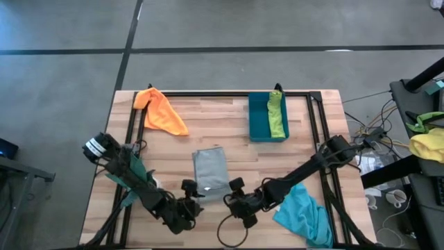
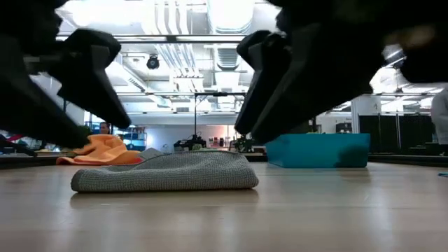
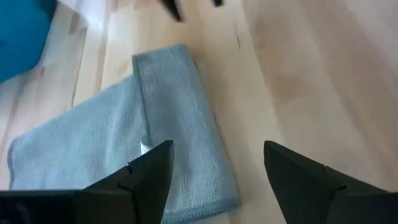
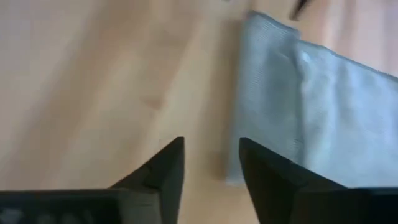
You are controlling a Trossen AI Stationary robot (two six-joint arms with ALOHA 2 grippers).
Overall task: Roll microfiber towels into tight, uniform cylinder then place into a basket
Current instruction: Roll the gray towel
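Observation:
Next, my left gripper takes hold of the towel's folded part to start rolling the grey towel (image 1: 210, 170) tight.
A grey towel (image 1: 210, 170) lies folded on the table's middle, with a doubled strip (image 3: 177, 106) along one side. My left gripper (image 1: 191, 194) stands open just above the table at the towel's near left corner, and my right gripper (image 1: 237, 194) stands open at its near right corner. Neither has anything between its fingers. An orange towel (image 1: 161, 111) lies crumpled at the far left. The teal basket (image 1: 258, 118) stands at the far right with a lime green towel (image 1: 277, 114) in it. A turquoise towel (image 1: 305, 215) lies under my right arm at the near right.
Black frame rails (image 1: 208, 94) run along the table's far edge and down both sides. A yellow and green cloth heap (image 1: 427, 142) and cables lie off the table to the right. Bare wood lies between the grey towel and the basket.

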